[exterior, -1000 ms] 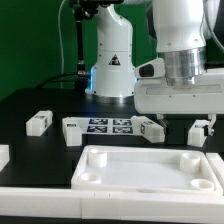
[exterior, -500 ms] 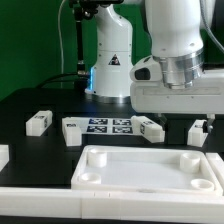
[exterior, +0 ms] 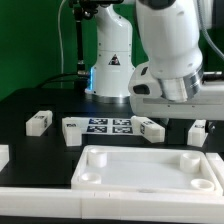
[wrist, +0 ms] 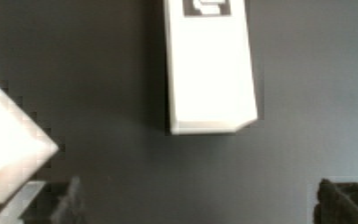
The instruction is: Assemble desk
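Note:
My fingers are behind the near end of the white leg, which lies ahead of them in the wrist view. They would miss it if they closed now, so my gripper needs to first move toward it.
The desk's white tabletop panel (exterior: pixel 150 168), with a raised rim and round corner sockets, lies near the front. Four white tagged legs lie behind it in a row: one (exterior: pixel 38 121), one (exterior: pixel 72 131), one (exterior: pixel 150 127), one (exterior: pixel 198 132). The arm's hand (exterior: pixel 175 98) hangs over the two legs on the exterior view's right, and a dark fingertip shows there. In the wrist view my gripper (wrist: pixel 197 205) is open with only dark table between the fingers (wrist: pixel 51 200). A white leg (wrist: pixel 211 70) with a tag at its far end lies ahead of them, untouched.
The marker board (exterior: pixel 110 125) lies between the middle legs, in front of the robot base (exterior: pixel 112 70). A long white rail (exterior: pixel 60 205) runs along the front edge. A white part (exterior: pixel 3 155) sits at the far left. Another white corner (wrist: pixel 7 150) shows in the wrist view.
The wrist and hand have shifted toward the exterior view's left and turned slightly. The legs and tabletop have not moved. The gripper stays open.

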Robot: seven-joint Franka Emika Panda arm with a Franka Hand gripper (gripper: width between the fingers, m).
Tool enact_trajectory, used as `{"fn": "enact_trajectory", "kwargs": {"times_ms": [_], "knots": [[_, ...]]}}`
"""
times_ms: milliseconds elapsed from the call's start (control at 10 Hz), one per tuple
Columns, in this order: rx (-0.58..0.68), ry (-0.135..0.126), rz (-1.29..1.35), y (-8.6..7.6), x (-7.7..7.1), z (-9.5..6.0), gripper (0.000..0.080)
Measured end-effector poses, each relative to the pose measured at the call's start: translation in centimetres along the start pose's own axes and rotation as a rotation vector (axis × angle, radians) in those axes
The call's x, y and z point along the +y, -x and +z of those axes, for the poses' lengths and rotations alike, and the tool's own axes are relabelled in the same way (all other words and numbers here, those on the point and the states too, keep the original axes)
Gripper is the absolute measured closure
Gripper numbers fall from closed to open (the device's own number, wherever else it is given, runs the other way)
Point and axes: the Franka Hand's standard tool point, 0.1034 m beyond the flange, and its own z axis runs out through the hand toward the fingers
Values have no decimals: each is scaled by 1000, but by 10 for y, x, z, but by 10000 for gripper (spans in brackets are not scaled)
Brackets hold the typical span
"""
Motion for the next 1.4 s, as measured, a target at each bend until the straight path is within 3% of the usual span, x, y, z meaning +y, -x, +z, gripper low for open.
{"fn": "enact_trajectory", "kwargs": {"times_ms": [300, 800, 1200, 1400], "knots": [[-185, 10, -36, 4, -10, 7, 150], [-530, 35, -15, 6, -2, 35, 150], [-530, 35, -15, 6, -2, 35, 150], [-530, 35, -15, 6, -2, 35, 395]]}}
